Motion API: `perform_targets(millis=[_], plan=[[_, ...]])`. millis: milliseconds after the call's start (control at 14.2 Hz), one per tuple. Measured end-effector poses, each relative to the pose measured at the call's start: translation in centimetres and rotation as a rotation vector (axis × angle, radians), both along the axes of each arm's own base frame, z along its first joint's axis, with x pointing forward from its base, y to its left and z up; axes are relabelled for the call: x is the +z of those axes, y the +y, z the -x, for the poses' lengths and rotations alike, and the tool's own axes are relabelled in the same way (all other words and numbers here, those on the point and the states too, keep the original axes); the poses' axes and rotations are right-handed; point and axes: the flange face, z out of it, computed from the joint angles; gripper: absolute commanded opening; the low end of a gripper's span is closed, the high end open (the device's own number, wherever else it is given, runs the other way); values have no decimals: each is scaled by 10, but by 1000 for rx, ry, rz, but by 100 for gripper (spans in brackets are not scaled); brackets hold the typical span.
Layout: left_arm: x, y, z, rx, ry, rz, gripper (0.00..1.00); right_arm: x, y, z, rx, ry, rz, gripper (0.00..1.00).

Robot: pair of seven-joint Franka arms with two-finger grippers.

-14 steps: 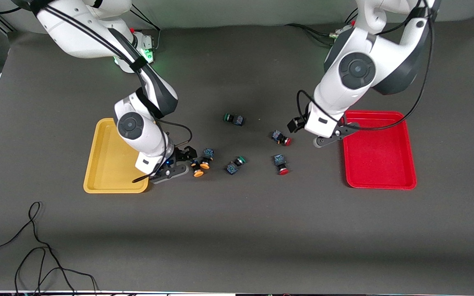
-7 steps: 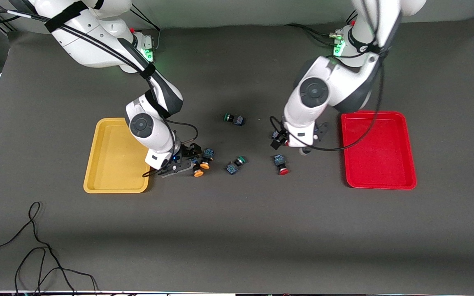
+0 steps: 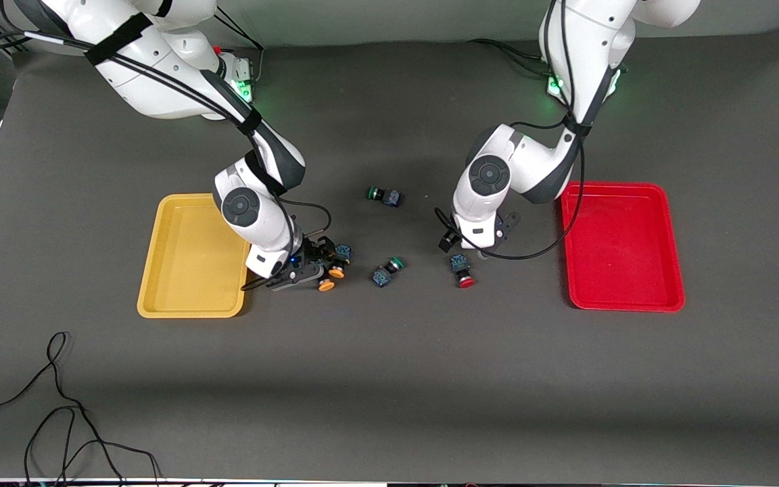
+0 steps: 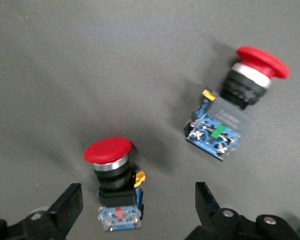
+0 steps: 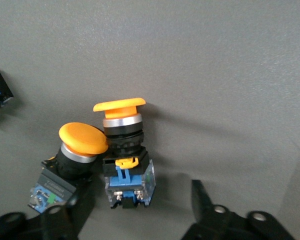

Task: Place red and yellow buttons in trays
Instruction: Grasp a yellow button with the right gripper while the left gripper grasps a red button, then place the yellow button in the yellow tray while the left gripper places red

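Note:
The red button's red cap needs to stay free. My left gripper should next grab that button by its black housing.
Two yellow buttons lie side by side near the yellow tray. My right gripper is low at them and open. In the right wrist view one yellow button lies between the open fingers of the right gripper, the other yellow button against one finger. My left gripper is open and low over one red button, hidden in the front view. In the left wrist view that red button lies between the open fingers of the left gripper. The other red button lies beside it. The red tray holds nothing.
Two green-capped buttons lie mid-table: one farther from the front camera, one between the yellow and red buttons. Loose black cables lie near the front edge at the right arm's end.
My left gripper moved from the red tray's edge to over one red button, which it now covers. My right gripper moved from the yellow tray's edge onto the yellow buttons.

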Motion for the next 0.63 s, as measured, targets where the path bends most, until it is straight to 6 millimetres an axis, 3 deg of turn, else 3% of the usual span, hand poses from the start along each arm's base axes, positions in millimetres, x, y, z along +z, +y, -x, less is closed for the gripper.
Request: perform_targets(millis=[71,141,353,494,564,635], plan=[[-5,-1,3,-5,6,-5,100,-1,0,0,1,0,1,22],[-7,-3,6,-10,10,-8,91,-1,0,0,1,0,1,13],[-11,-6,10,-44,5,-24,44,7,0,-3,-3,-12,-1,9],[-11,-6,10,-60,-1,-33,15,27,-3,-6,-29,-5,21,5],[-11,-6,10,-63,-2,-35,8,46,-8,-9,-41,6,46,5],[-10,-6,10,-67,-2,-37,8,69,-16,-12,-53,14,72,5]])
